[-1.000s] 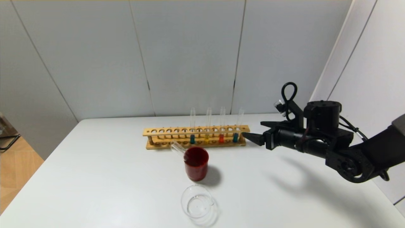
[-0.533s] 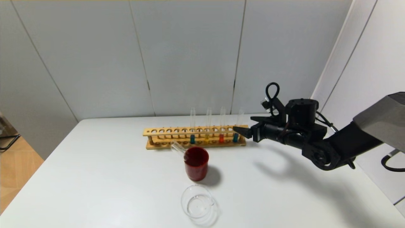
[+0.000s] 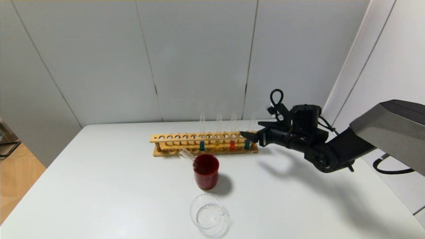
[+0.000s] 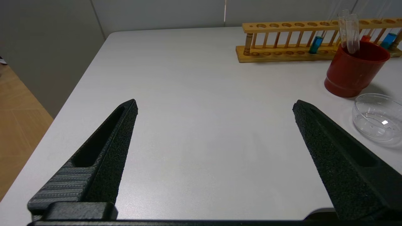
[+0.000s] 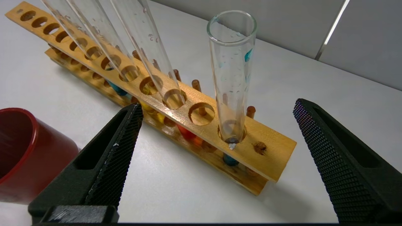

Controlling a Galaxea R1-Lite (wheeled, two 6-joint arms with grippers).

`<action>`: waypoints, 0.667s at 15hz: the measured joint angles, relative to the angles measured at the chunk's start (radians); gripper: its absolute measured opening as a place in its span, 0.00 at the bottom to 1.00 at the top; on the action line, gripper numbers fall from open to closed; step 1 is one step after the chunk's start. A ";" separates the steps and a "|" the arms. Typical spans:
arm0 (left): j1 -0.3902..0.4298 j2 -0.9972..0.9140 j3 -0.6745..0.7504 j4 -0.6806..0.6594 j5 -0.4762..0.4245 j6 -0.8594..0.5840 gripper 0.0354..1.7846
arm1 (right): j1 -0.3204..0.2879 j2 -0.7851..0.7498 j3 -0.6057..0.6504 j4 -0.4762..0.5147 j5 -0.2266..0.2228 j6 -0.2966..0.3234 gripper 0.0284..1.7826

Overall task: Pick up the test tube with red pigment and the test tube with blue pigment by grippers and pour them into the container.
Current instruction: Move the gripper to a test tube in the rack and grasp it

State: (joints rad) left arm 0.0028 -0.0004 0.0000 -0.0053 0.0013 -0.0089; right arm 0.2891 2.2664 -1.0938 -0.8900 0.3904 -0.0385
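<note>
The wooden rack closes around the lower end of the blue test tube, so my right gripper next needs to grab the bare glass above the board [image 3: 252,122] to pour the tube.
The wooden rack [image 3: 172,137] holds several tubes. The test tube with blue pigment [image 3: 247,143] stands at its right end, and the test tube with red pigment [image 3: 232,144] is next to it. My right gripper [image 3: 252,130] is open at the rack's right end. In the right wrist view the blue tube [image 5: 232,78] stands upright between the spread fingers of the right gripper [image 5: 218,105], untouched; the red tube [image 5: 150,53] is beside it. The clear glass container [image 3: 208,215] sits empty near the front edge. My left gripper [image 4: 215,105] is open and empty over the table's left side.
A dark-red cup [image 3: 206,171] with two empty glass tubes [image 3: 186,155] leaning in it stands between the rack and the container. A yellow tube [image 3: 217,144] and a darker teal tube [image 3: 202,146] stand further left in the rack. The table edge [image 4: 78,88] is on the left.
My right arm has moved left and further back, from beside the rack to its right end. The gripper stayed open. Nothing else moved.
</note>
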 joint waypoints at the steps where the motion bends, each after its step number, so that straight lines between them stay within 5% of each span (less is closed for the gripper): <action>1: 0.000 0.000 0.000 0.000 0.000 0.000 0.98 | 0.000 0.008 -0.011 0.001 0.000 -0.004 0.98; 7: 0.000 0.000 0.000 0.000 0.000 0.000 0.98 | -0.002 0.059 -0.075 0.006 -0.003 -0.007 0.97; 10: 0.000 0.000 0.000 0.000 0.000 0.000 0.98 | -0.002 0.079 -0.093 0.005 -0.004 -0.014 0.84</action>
State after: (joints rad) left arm 0.0028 -0.0004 0.0000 -0.0057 0.0017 -0.0089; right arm 0.2870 2.3453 -1.1872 -0.8847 0.3868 -0.0523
